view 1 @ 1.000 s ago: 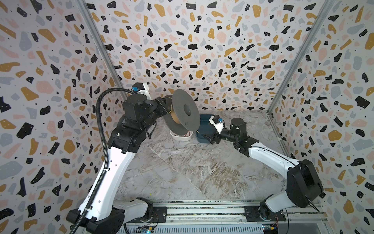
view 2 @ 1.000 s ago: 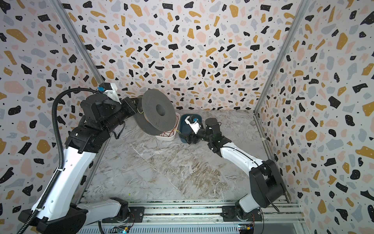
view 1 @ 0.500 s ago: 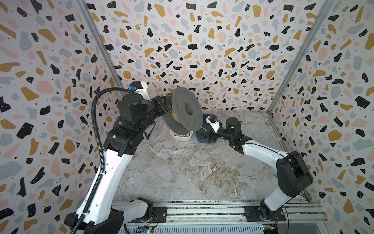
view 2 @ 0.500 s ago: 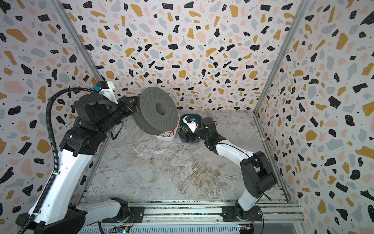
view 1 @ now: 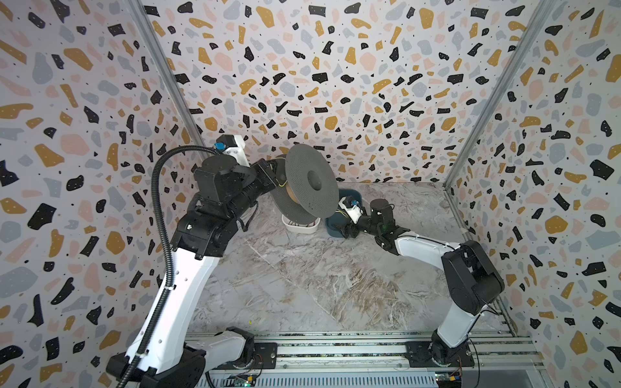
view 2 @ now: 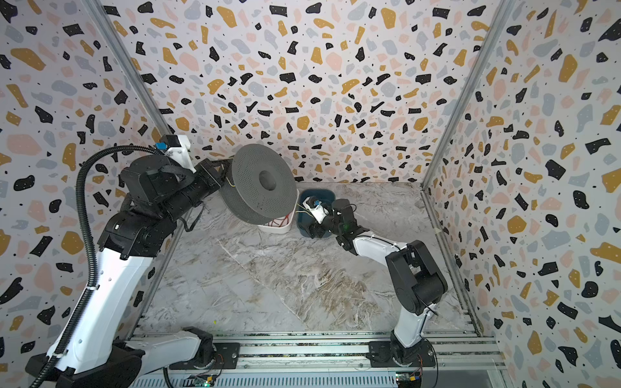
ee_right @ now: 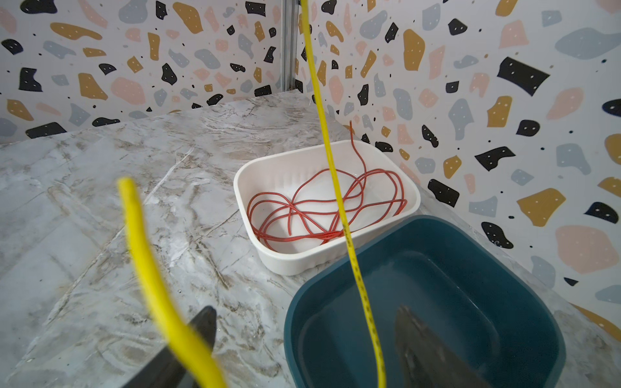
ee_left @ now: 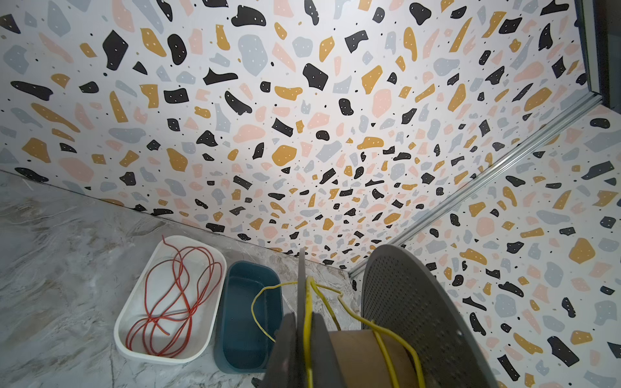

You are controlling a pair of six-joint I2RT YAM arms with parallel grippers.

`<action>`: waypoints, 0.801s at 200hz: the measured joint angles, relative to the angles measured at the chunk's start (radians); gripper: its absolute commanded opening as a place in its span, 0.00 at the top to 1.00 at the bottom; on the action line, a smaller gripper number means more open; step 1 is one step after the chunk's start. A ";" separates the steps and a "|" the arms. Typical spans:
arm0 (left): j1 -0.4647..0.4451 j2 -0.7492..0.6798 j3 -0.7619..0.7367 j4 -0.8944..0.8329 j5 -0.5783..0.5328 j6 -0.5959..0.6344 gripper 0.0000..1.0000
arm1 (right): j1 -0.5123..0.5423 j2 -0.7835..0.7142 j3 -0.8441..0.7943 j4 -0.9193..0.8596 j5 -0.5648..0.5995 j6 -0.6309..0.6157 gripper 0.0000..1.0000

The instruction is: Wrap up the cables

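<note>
Next, my right gripper grabs the yellow cable on its hanging part near the cable's loose end to wrap it around the spool's core [view 1: 291,194].
My left gripper [ee_left: 303,323] is shut on one flange of a grey spool [view 1: 311,183] [view 2: 262,186], held in the air at the back left. The yellow cable [ee_left: 379,331] lies loosely over the spool's cardboard core and along the gripped flange. From there it hangs down towards the blue bin [ee_left: 232,364]. My right gripper [ee_right: 305,314] [view 1: 343,231] stands open low over the blue bin [ee_right: 292,322]. The yellow cable [ee_right: 339,201] passes between its fingers, untouched. The red cable [ee_right: 322,208] [ee_left: 178,302] lies coiled in the white tray [ee_right: 242,178].
The white tray [view 1: 299,229] and blue bin [view 2: 327,194] stand side by side near the back wall, partly under the spool. A black corrugated hose [view 1: 158,201] runs along the left arm. Patterned walls close in on three sides.
The right arm has folded in towards the blue bin, and its gripper now sits lower over it. The left arm has lifted the spool slightly.
</note>
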 measured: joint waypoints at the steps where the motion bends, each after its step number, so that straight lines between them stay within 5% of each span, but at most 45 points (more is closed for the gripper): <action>1: 0.000 0.000 0.000 0.000 0.000 0.000 1.00 | 0.000 0.000 0.000 0.000 0.000 0.000 0.20; 75: 0.000 -0.022 0.001 0.000 0.007 -0.003 1.00 | 0.000 0.033 0.037 0.038 0.013 -0.010 0.32; 160: 0.000 -0.024 0.001 0.000 0.008 -0.004 1.00 | 0.000 0.045 0.037 0.054 0.047 -0.018 0.65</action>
